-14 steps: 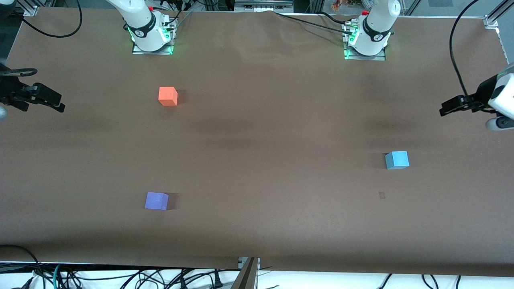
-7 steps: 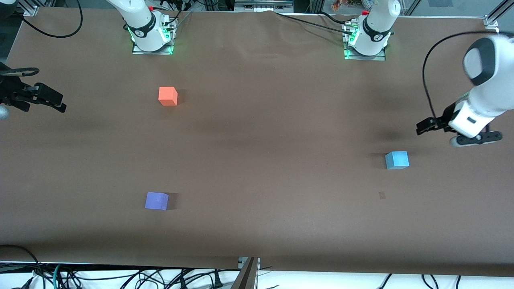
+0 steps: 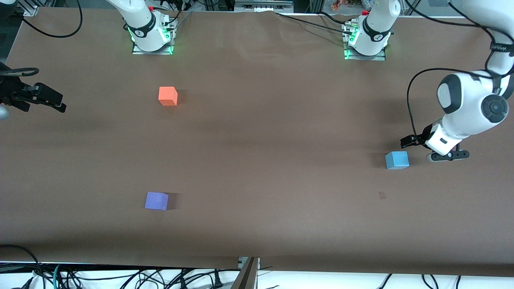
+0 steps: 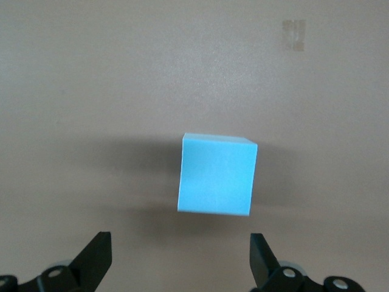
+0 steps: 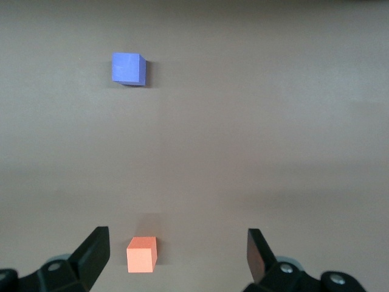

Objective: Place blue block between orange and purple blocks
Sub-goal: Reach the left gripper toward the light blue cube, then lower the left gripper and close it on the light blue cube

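My left gripper grabs the blue block by its opposite sides next, to set the block between the orange block (image 3: 168, 96) and the purple one.
The sky-blue block (image 3: 397, 159) sits on the brown table toward the left arm's end; it also shows in the left wrist view (image 4: 216, 176). My left gripper (image 3: 407, 141) hangs open and empty just above the table beside the block, and in the left wrist view (image 4: 179, 258) its fingers stand wide apart, clear of the block. The orange block (image 3: 168, 96) and the purple block (image 3: 156, 200) lie toward the right arm's end, the purple one nearer the front camera. My right gripper (image 3: 54, 101) waits open and empty at that end; its wrist view shows the orange block (image 5: 141, 253) and the purple block (image 5: 128, 67).
The two arm bases (image 3: 151, 38) (image 3: 366, 42) stand along the table's back edge. A small dark mark (image 3: 382, 195) lies on the cover nearer the front camera than the blue block. Cables (image 3: 120, 277) hang below the front edge.
My left arm has swung in from the table's end and come down beside the blue block. The right arm and all three blocks have not moved.
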Tool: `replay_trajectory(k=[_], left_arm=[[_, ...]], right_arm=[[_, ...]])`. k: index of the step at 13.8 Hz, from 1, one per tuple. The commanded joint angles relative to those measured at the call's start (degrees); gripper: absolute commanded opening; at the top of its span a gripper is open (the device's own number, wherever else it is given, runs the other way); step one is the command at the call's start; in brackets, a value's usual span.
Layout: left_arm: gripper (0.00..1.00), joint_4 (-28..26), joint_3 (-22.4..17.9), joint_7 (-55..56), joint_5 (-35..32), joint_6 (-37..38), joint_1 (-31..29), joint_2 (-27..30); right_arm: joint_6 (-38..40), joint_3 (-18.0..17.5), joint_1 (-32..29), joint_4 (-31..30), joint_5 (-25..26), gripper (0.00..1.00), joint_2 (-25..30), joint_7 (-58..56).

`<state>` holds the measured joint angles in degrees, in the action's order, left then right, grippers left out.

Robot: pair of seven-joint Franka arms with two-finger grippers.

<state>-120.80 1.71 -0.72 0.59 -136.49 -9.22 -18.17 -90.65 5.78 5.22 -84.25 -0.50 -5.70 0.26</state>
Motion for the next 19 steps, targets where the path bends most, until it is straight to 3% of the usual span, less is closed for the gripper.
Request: replay_trajectory(k=[1,4,9,18,19], left_arm=[[1.00,2.1,0.5,-1.6,1.7,-3.5,0.1,-3.4],[1.00,5.1,0.7,-3.2,1.7,-4.0,0.6,-6.3],[1.00,5.7,1.7,-4.5,2.0,-7.7,0.3,-9.9],[1.00,5.7,1.7,-4.4,2.0,-8.6,0.3,-10.7],[0.77,5.7,1.7,-4.5,2.0,-8.6,0.2,-10.7]], right_arm=[[0.3,-0.3,-0.4,1.1,-0.2,1.00,-0.3,0.4],[0.3,-0.2,-0.5,1.0,-0.2,1.00,-0.3,0.4],[0.3,-0.2,-0.5,1.1,-0.2,1.00,-0.3,0.3],[0.3,-0.2,-0.5,1.0,-0.2,1.00,-0.4,0.3],[0.3,-0.2,-0.5,1.0,-0.2,1.00,-0.3,0.2]])
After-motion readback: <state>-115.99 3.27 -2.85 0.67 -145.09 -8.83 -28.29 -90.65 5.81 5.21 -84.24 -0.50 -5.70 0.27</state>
